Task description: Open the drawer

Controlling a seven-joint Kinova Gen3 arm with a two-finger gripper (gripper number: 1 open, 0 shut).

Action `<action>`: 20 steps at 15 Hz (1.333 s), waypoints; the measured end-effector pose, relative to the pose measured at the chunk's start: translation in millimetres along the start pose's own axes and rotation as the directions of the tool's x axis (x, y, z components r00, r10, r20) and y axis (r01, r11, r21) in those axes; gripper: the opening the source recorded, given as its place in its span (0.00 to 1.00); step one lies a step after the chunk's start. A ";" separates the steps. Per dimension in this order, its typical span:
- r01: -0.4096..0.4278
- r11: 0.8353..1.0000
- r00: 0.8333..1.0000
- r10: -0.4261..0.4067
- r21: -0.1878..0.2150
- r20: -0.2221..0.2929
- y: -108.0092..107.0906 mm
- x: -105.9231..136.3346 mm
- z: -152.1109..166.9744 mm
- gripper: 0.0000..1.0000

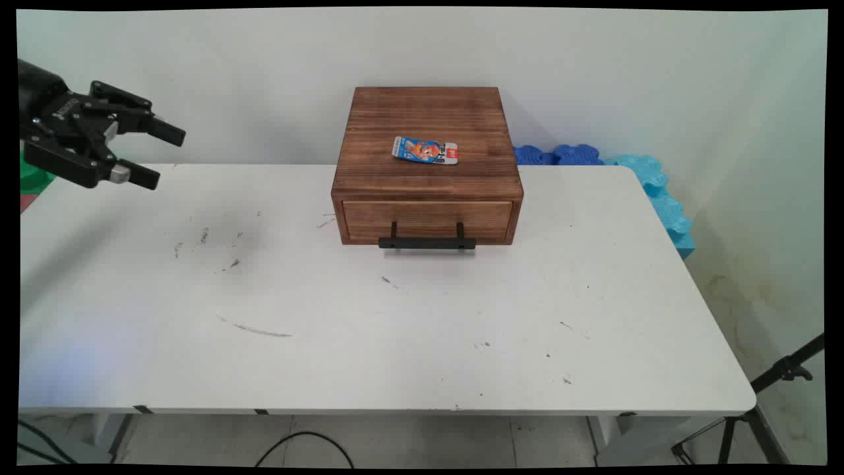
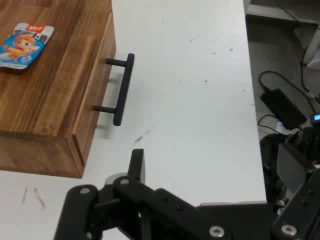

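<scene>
The wooden drawer (image 1: 427, 214) needs to be pulled open, so my gripper should next hook one open finger behind the long crossbar (image 1: 407, 243) of its black handle.
A brown wooden drawer box (image 1: 427, 125) stands at the back middle of the white table (image 1: 369, 330). Its single drawer (image 1: 427, 220) is pushed in, and a black bar handle (image 1: 427, 243) sticks out at the front. On the box's top lies a small blue and orange snack packet (image 1: 425, 150). My gripper (image 1: 161, 157) hovers open above the table's far left corner, well apart from the box, with nothing between its fingers. In the hand view the box (image 2: 45, 100), the handle (image 2: 122, 90) and the packet (image 2: 24, 46) lie to the upper left, beyond one finger (image 2: 136, 165).
Blue foam pieces (image 1: 567, 155) and lighter blue ones (image 1: 666, 198) line the table's back right edge. Something green (image 1: 33, 175) sits at the far left behind the gripper. A black tripod (image 1: 765, 402) stands off the right front corner. Cables lie on the floor (image 1: 303, 445).
</scene>
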 end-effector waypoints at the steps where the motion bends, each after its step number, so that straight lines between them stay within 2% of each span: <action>1: 0.008 1.000 1.000 -0.008 0.007 -0.005 -0.9 0.9 0.6 1.00; 4: 0.042 0.998 0.999 -0.041 0.042 -0.026 -4.7 18.2 13.7 1.00; 7: 0.052 0.997 0.999 -0.051 0.063 -0.011 -7.2 46.7 36.9 1.00; 13: -0.012 0.996 0.994 0.002 0.092 0.106 -8.8 121.4 120.3 1.00; 16: -0.045 0.994 0.986 0.028 0.101 0.162 -12.1 137.7 160.4 1.00; 20: -0.074 0.991 0.970 0.046 0.110 0.237 -17.8 142.8 218.2 1.00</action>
